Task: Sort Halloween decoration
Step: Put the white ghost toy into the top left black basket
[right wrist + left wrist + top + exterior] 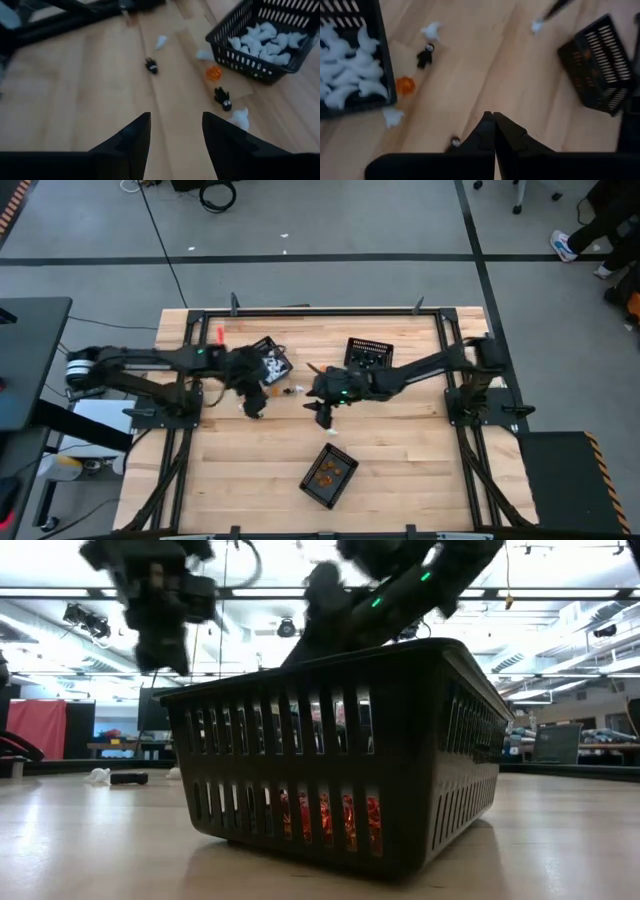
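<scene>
The robot's right hand should next grab the loose white trinket by its body [300, 389] [240, 119]. Then it can be sorted into the basket of white trinkets.
Tiny trinkets lie loose on the wood: an orange one [213, 73], a black one [222, 97], white ones [240, 117] [161, 41] and another black one [151, 65]. Many white ones fill a black mesh basket [384, 60] [270, 365]. My left gripper [493, 120] [255, 402] is shut and empty, hovering just near of that basket; a small black trinket [455, 142] lies beside its fingers. My right gripper [175, 125] [323, 412] is open above bare wood, to the right of the loose trinkets.
A second basket [330, 475] [340, 760] with orange trinkets stands toward the near edge. A third basket [368, 355] stands toward the far edge, behind my right arm. A lone white trinket [333, 433] lies just near of my right gripper. Bare wood stretches to the near left and right.
</scene>
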`<state>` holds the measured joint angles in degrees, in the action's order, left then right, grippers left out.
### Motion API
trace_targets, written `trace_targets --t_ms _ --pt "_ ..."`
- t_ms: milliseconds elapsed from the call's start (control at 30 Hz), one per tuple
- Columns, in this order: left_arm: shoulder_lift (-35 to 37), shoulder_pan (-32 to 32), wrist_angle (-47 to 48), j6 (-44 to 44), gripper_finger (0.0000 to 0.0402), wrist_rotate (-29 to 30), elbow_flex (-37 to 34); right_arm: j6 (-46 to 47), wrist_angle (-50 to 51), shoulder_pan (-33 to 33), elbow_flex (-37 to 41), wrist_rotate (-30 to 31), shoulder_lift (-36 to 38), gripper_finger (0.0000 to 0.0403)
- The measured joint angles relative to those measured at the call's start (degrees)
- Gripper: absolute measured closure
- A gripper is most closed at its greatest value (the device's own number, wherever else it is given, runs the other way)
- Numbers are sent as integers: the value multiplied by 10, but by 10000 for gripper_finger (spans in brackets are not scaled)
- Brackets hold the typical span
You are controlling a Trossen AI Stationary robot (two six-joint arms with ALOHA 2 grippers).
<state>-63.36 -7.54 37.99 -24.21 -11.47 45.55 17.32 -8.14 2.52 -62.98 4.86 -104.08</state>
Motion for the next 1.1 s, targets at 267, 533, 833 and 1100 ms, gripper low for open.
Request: trace_targets --t_ms 267,533,833,1100 --pt "143 53 -3 -87 397 69 -60 -10 7 -37 -84 -17 -125 175" --pt "192 78 0 -107 397 94 -68 -52 8 -49 -96 77 -160 132" --pt "192 78 2 -107 397 109 -69 -68 -16 -65 -97 28 -203 154" --pt "192 77 3 -107 397 110 -69 -80 -14 -63 -97 34 -204 217"
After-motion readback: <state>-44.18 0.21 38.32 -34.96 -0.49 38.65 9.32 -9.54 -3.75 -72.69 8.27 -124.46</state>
